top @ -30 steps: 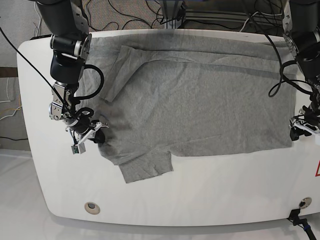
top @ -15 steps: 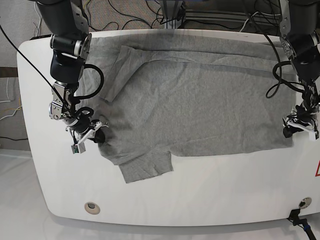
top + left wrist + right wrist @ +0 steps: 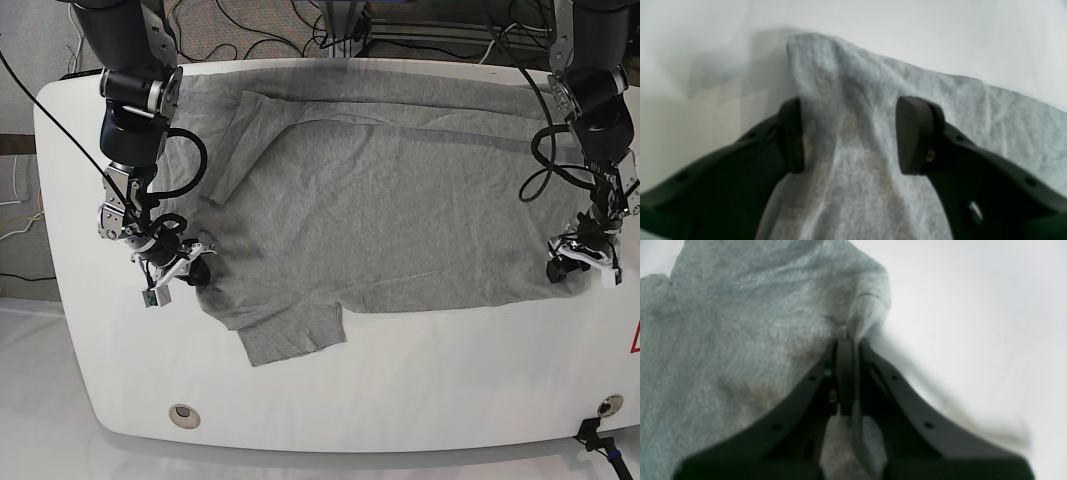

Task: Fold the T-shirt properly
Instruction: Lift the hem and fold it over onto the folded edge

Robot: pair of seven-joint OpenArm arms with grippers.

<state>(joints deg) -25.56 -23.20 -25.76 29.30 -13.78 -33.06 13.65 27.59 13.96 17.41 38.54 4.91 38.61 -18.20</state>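
Note:
The left gripper's fingers reach down on both sides of the T-shirt's corner fold (image 3: 822, 120), one against the T-shirt's outer edge (image 3: 795, 76), so the left gripper should close. Closing now would hold the T-shirt's corner.
The grey T-shirt (image 3: 390, 200) lies spread across the white table (image 3: 420, 380), one sleeve (image 3: 290, 335) pointing toward the front edge. In the base view my right gripper (image 3: 190, 270) sits at the shirt's left edge; the right wrist view shows this gripper (image 3: 846, 343) shut on a pinched fold of the T-shirt (image 3: 740, 323). My left gripper (image 3: 572, 262) is over the shirt's right front corner. Seen from the left wrist, it (image 3: 850, 133) is open, with the grey corner cloth (image 3: 853, 100) lying between its two dark fingers (image 3: 913, 133).
Black cables (image 3: 260, 40) and a metal frame run behind the table's far edge. A round hole (image 3: 182, 414) marks the table's front left, a small fitting (image 3: 608, 405) the front right. A red warning sticker (image 3: 634, 340) sits at the right edge.
In the base view my left gripper has slid leftward from beside the shirt's right edge onto its front corner, which has shifted inward a little. The right arm has held still.

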